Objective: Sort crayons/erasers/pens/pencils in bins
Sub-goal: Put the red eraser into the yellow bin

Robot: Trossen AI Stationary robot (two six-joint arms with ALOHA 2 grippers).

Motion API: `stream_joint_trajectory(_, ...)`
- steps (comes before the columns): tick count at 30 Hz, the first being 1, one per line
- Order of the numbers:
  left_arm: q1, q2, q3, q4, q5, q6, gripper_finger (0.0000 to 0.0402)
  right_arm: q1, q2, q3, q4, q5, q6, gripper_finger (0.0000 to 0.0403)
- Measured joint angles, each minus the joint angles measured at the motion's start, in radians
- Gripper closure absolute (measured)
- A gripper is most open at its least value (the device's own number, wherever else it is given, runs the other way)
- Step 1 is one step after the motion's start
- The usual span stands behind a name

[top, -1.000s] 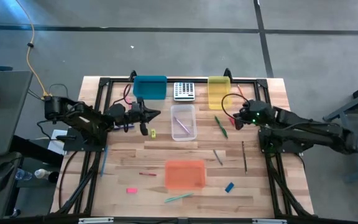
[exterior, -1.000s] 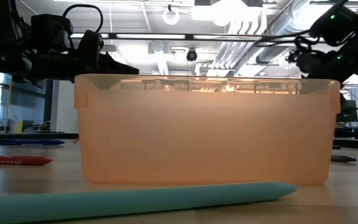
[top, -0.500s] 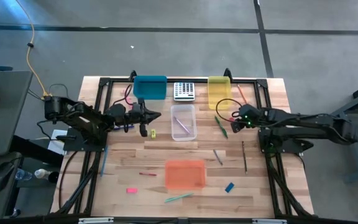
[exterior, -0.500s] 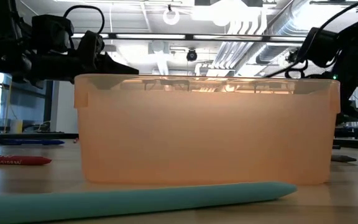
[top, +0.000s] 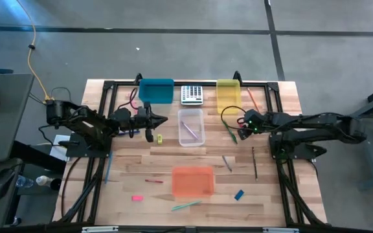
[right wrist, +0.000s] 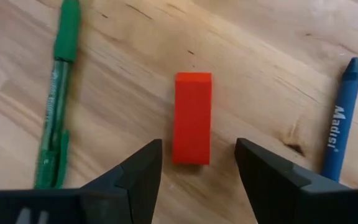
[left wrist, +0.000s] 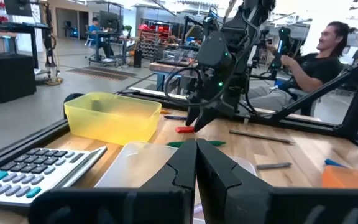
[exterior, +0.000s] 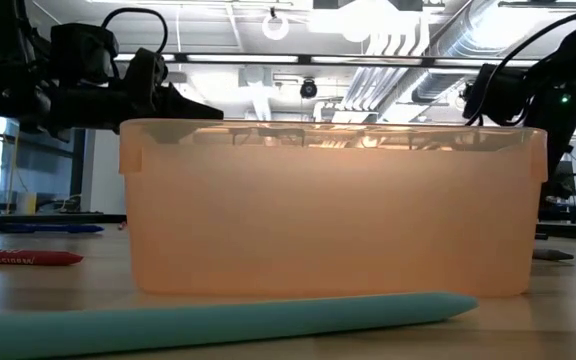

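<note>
My fingertips are beside the eraser's near end on the wood, so it is now time for my right gripper to close. Closing now would catch the red eraser (right wrist: 192, 117).
A red eraser (right wrist: 192, 117) lies flat on the wood between a green pen (right wrist: 57, 93) and a blue crayon (right wrist: 340, 127). My right gripper (right wrist: 197, 150) hovers over it, open, one finger on each side of its near end, touching nothing. It also shows beside the green pen (top: 230, 131) as the right gripper (top: 241, 125). My left gripper (top: 151, 123) is shut and empty, held above the table left of the clear bin (top: 191, 127). The teal bin (top: 156, 90), yellow bin (top: 228, 96) and orange bin (top: 193, 180) stand apart.
A calculator (top: 192, 94) sits between the teal and yellow bins. Loose on the table are a yellow-green eraser (top: 159, 138), pink eraser (top: 136, 198), blue eraser (top: 239, 194), red crayon (top: 153, 181), teal pen (top: 186, 205) and dark pencil (top: 254, 162). A person (left wrist: 319, 59) sits beyond the table.
My right gripper has moved down and a little toward the table's left edge, ending low beside the green pen. My left arm has kept still.
</note>
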Motion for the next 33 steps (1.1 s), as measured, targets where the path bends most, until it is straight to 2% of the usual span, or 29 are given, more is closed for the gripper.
stream_joint_trajectory(5, 0.004, 0.000, 0.001, 0.012, -0.019, -0.016, 0.0401, 0.001, 0.052, 0.004, 0.022, 0.041, 0.016, 0.0218)
stream_joint_trajectory(12, 0.001, 0.000, 0.001, 0.017, -0.054, 0.010, 0.0401, -0.001, 0.064, 0.002, 0.043, 0.041, 0.000, 0.0277)
stream_joint_trajectory(17, 0.002, 0.000, 0.006, 0.090, -0.099, -0.021, 0.0401, -0.002, 0.064, 0.002, 0.045, 0.020, 0.000, 0.0314)
stream_joint_trajectory(23, 0.002, 0.000, 0.006, 0.083, -0.097, -0.017, 0.0401, -0.002, 0.047, -0.001, 0.040, 0.004, 0.000, 0.0329)
stream_joint_trajectory(27, 0.002, 0.000, 0.005, 0.076, -0.103, -0.006, 0.0401, -0.001, 0.014, 0.015, -0.001, -0.081, 0.001, 0.0331)
stream_joint_trajectory(33, 0.002, 0.000, 0.005, 0.075, -0.105, 0.008, 0.0401, 0.011, -0.007, 0.118, -0.126, -0.201, 0.003, 0.0331)
